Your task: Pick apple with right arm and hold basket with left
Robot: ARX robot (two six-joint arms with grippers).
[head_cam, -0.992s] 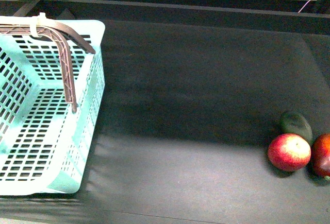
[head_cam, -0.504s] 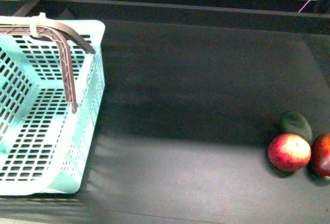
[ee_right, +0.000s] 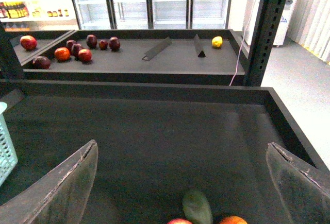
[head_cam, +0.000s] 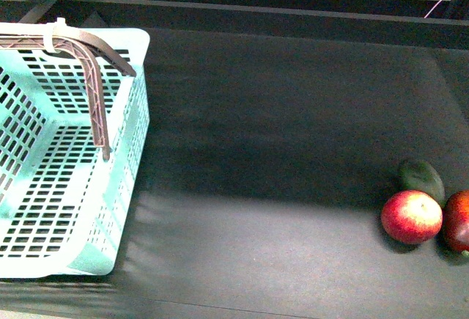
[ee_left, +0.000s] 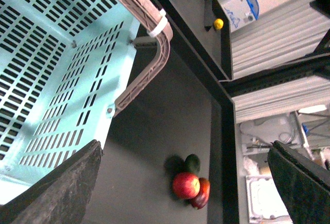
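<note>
My left gripper will hold the basket steady for the apple, so it should grab the basket by its brownish handle next.
The turquoise basket stands at the table's left, its brownish handle with a white tie swung over it. The red, yellow-streaked apple lies at the front right, beside a dark green fruit and a darker red fruit. Neither arm shows in the front view. My left gripper is open high over the table, with the basket by one finger and the apple far below. My right gripper is open and empty; the apple just shows at the frame's edge.
A raised dark rim bounds the table's far side. Behind it a second shelf carries several dark red fruits and a yellow one. A perforated dark post rises at the far right corner.
</note>
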